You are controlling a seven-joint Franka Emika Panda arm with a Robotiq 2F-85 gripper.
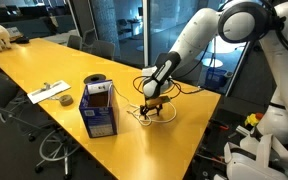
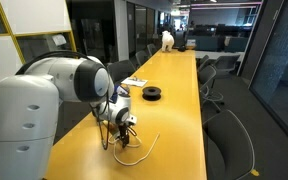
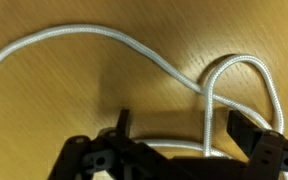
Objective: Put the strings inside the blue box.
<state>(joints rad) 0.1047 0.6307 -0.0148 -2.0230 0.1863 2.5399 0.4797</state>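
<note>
The strings are between my gripper's fingers, and the fingers meet their shadows on the wood in the wrist view, so my gripper should close on the strings.
The strings [image 1: 147,115] lie as loose white cord loops on the yellow table, right of the blue box [image 1: 99,112]. The box stands upright with its top open and a white label on its front. My gripper [image 1: 155,103] is low over the strings, pointing down. In the wrist view the gripper [image 3: 184,130] is open, and a loop of the strings [image 3: 134,45] runs between its two fingers on the wood. The strings [image 2: 139,150] and the gripper [image 2: 124,128] also show in an exterior view, where my arm hides most of the box.
A black round spool [image 2: 151,93] sits on the table beyond the box. White papers and small items [image 1: 49,92] lie further along. A white object [image 2: 168,39] sits at the far end. Office chairs [image 2: 224,140] line the table's edge.
</note>
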